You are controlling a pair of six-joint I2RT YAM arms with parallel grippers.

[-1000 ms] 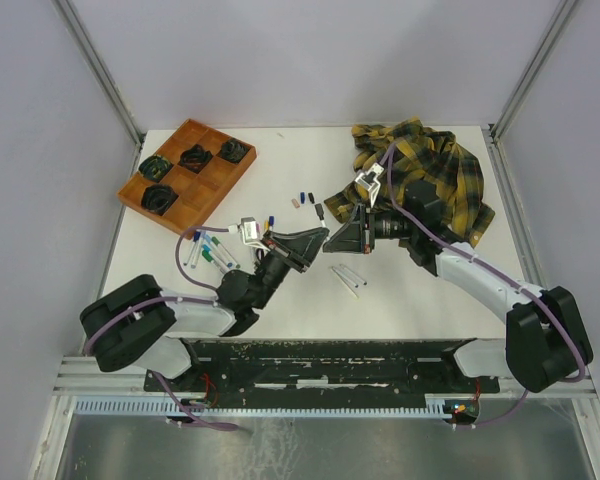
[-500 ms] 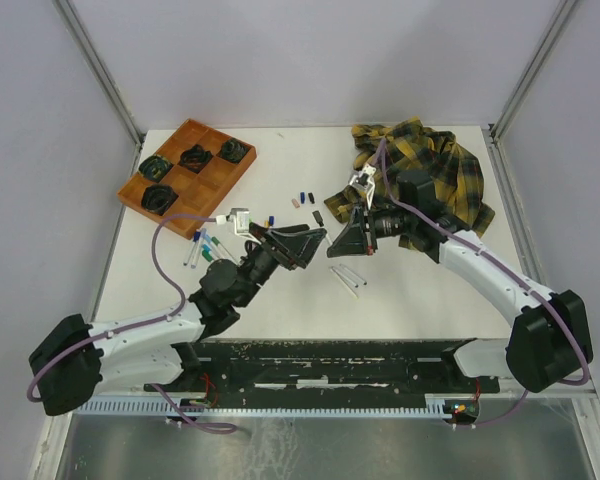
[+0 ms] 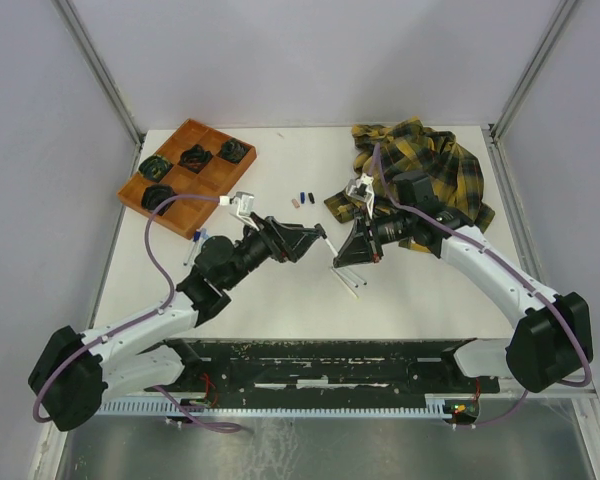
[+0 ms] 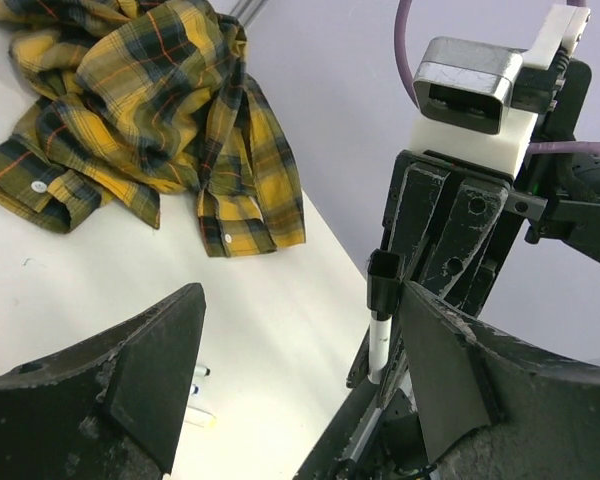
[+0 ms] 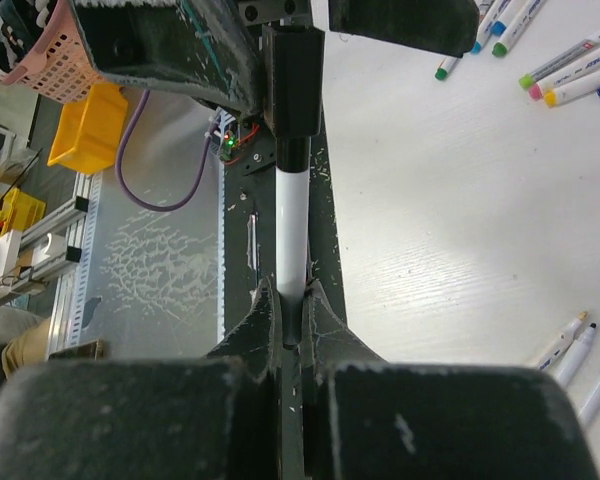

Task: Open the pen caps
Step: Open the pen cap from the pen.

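I will next grab only the black pen cap with my left gripper, to pull it open. The white body of the pen stays in my right gripper.
My right gripper (image 5: 291,292) is shut on the white barrel of a marker (image 5: 291,215) held above the table. Its black pen cap (image 5: 291,85) sits on the marker's far end. In the left wrist view that black cap (image 4: 383,283) lies between the jaws of my open left gripper (image 4: 302,298), close beside the right finger (image 4: 450,375). From above, the left gripper (image 3: 318,238) and the right gripper (image 3: 342,254) meet tip to tip mid-table. Loose pen caps (image 3: 301,197) lie behind them.
Uncapped white markers (image 3: 350,279) lie just in front of the right gripper. Capped markers (image 5: 570,72) lie by the left arm. An orange tray (image 3: 208,190) with black items stands at the back left. A yellow plaid shirt (image 3: 435,170) is heaped at the back right.
The left jaws have opened wide around the black cap. The left arm has shifted slightly to the left. The right gripper has dropped slightly toward the near edge, still holding the marker.
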